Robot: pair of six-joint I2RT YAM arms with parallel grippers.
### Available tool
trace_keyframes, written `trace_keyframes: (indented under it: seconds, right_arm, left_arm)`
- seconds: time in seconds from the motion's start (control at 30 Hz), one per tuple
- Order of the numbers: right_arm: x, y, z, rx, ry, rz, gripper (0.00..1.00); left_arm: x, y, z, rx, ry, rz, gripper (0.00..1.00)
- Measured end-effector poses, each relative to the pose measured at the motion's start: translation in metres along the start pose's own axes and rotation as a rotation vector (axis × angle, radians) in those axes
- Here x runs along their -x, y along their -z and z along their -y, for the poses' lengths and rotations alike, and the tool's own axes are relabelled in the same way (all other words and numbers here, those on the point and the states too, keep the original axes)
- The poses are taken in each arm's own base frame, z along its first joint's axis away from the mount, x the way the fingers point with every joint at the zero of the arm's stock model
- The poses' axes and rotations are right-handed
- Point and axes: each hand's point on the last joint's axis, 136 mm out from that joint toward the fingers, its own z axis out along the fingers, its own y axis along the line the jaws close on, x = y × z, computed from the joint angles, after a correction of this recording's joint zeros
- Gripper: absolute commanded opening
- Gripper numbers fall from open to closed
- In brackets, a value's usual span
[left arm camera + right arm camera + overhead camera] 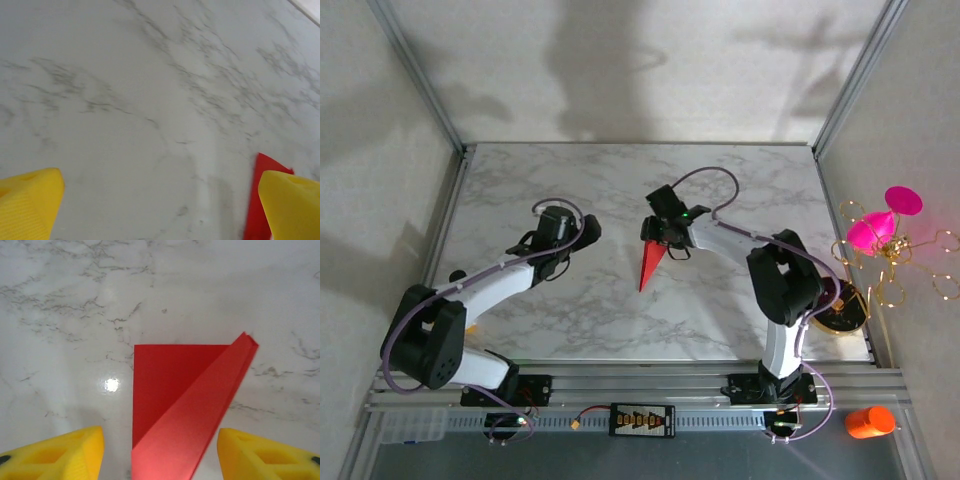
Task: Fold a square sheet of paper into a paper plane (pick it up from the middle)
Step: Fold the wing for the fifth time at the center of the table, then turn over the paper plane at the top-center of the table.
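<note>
The flat wing of the paper plane has to stay free for my left gripper to fold. My right gripper will grab the paper plane by its raised slanted fold (656,254) (186,428) next.
The square sheet of paper, bright red, lies on the marble table (580,180) folded into a slim pointed paper plane (650,264), its tip toward the near edge. In the right wrist view the paper plane (170,385) shows a flat wing and a raised slanted fold. My right gripper (162,455) is open over its wide end, one yellow finger (60,455) on each side and apart from the paper; from above, this right gripper (662,244) sits at the plane's far end. My left gripper (576,240) is open on bare marble to the left. By its right finger (292,205) a red edge of the plane (256,200) shows.
A magenta cone ornament with gold wire (880,228) stands past the table's right edge. An orange bottle (868,422) lies at the near right by the rail. Metal frame posts (420,80) bound the table's back corners.
</note>
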Motion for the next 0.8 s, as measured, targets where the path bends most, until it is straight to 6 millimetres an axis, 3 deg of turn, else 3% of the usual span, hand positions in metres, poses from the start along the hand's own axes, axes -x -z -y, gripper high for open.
trace_keyframes:
  seconds: [0.13,0.33,0.8]
  right_arm:
    - [-0.015,-0.016,-0.005,-0.106,0.007,-0.034,0.60]
    - [-0.036,-0.027,-0.009,-0.221,0.033,-0.072,0.55]
    - [-0.032,-0.016,0.009,-0.387,0.030,-0.048,0.46]
  left_arm:
    - [0.004,0.000,-0.019,0.040,0.022,0.019,0.99]
    - [0.006,-0.003,-0.024,0.045,0.016,0.022,0.99]
    - [-0.004,-0.018,-0.034,0.063,0.003,-0.022,0.99]
